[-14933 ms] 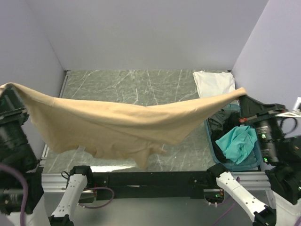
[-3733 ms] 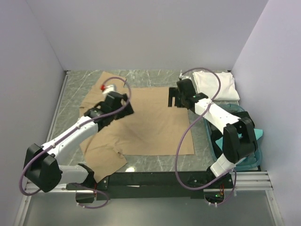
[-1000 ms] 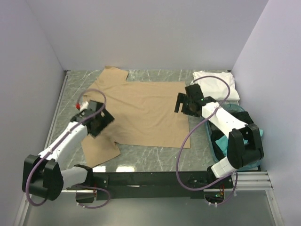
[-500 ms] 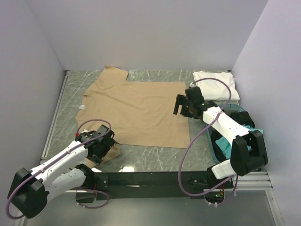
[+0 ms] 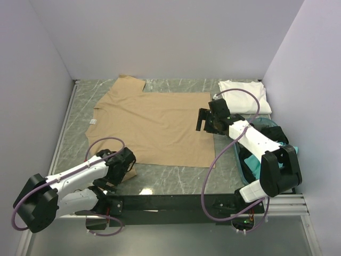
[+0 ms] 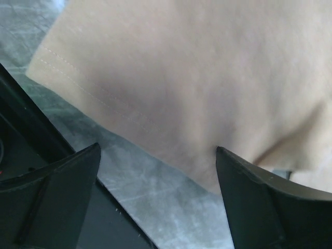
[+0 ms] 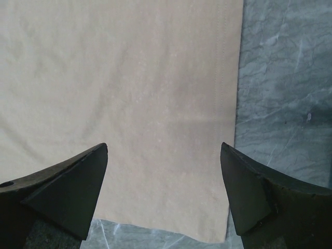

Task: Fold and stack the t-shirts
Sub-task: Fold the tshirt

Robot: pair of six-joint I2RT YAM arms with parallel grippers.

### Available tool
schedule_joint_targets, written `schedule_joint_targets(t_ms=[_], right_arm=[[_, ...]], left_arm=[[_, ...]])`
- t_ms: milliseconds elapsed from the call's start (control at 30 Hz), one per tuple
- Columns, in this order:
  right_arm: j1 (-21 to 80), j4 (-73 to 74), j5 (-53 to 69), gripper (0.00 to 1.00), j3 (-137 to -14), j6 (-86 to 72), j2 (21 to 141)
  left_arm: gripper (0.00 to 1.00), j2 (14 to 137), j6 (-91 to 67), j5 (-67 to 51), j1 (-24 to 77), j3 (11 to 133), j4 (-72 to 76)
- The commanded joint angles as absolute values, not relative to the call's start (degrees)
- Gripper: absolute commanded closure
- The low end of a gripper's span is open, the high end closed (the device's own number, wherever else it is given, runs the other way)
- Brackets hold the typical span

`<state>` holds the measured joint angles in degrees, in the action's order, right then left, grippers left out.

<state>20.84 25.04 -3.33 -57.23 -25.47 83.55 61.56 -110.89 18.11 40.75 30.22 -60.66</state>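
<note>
My left gripper grabs the tan t-shirt's near sleeve by its hem (image 6: 148, 141) next, to fold the t-shirt's near side over its body.
The tan t-shirt (image 5: 154, 125) lies spread flat on the marble table, collar to the left and hem to the right. My left gripper (image 5: 121, 164) hovers open over its near-left sleeve; in the left wrist view the sleeve's hem (image 6: 171, 88) lies under the left gripper (image 6: 157, 148), with nothing between the fingers. My right gripper (image 5: 205, 120) stands open over the shirt's right hem, and the right wrist view shows that near hem corner (image 7: 155, 104) below the right gripper (image 7: 163, 145). A folded white t-shirt (image 5: 242, 96) rests at the back right. Teal cloth (image 5: 253, 166) shows in the basket.
The shallow teal basket (image 5: 269, 125) stands at the table's right edge, mostly hidden by my right arm. A black frame rail (image 5: 170, 202) runs along the near edge, close to my left gripper. Walls close in the left, back and right sides.
My left arm has swung from the shirt's left side down to the near-left sleeve by the front edge. My right gripper has let go of the shirt and moved down over the hem. The shirt has gone from held up in the air to laid flat on the table.
</note>
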Motion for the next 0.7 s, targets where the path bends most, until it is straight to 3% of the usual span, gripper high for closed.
schedule_joint_targets(t_ms=[0,133,300,533,633,667], right_arm=[[20.6,22.7,-1.9,0.05,-56.8,-23.9,83.3],[20.5,22.8,-2.2,0.05,-56.8,-23.8,84.3],[20.6,22.9,-2.4,0.05,-56.9,-23.7,84.8],[20.5,23.1,-2.5,0.05,-56.6,-24.0,84.8],[20.5,23.9,-2.6,0.05,-56.7,-24.2,84.2],[20.5,24.0,-2.6,0.05,-56.6,-24.3,84.0]], left_arm=[[0.07,62.3,-118.3,22.0,41.0,29.4,-60.9],[0.15,59.9,-119.8,25.7,40.7,26.5,-57.7],[0.40,57.9,-119.9,28.2,38.8,25.0,-57.8],[0.49,59.5,-116.0,28.9,35.8,25.2,-55.8],[0.59,61.2,-115.1,27.4,35.5,25.8,-56.0],[0.68,61.4,-115.0,27.2,35.5,26.0,-56.2]])
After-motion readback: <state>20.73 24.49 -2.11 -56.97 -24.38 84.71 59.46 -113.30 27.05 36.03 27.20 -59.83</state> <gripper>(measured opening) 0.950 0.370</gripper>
